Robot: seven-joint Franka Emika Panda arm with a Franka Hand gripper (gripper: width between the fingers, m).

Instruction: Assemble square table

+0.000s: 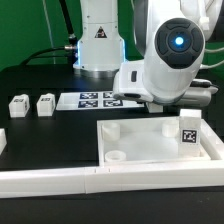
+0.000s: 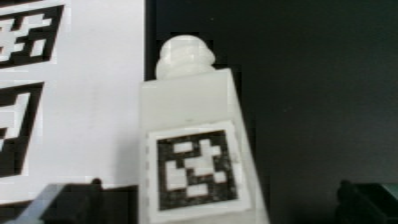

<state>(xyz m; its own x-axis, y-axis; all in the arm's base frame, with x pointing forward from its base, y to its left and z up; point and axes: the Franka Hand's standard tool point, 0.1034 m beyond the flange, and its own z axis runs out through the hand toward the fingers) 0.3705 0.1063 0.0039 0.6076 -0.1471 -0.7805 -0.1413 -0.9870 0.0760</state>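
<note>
My gripper grabs the leg by its end opposite the peg next, which leaves the rounded peg free for a table-top socket.
In the wrist view a white table leg lies on the black table, its rounded peg end away from me and a black-and-white tag on its upper face. My gripper is open, its dark fingers standing wide on either side of the leg and not touching it. The square table top, a white tray with round corner sockets and a tagged leg standing in one corner, lies at the front right in the exterior view. Two more leg blocks lie on the exterior view's left. The arm hides the gripper there.
The marker board lies flat behind the table top; its edge runs right beside the leg. A long white barrier wall spans the front. The robot base stands at the back.
</note>
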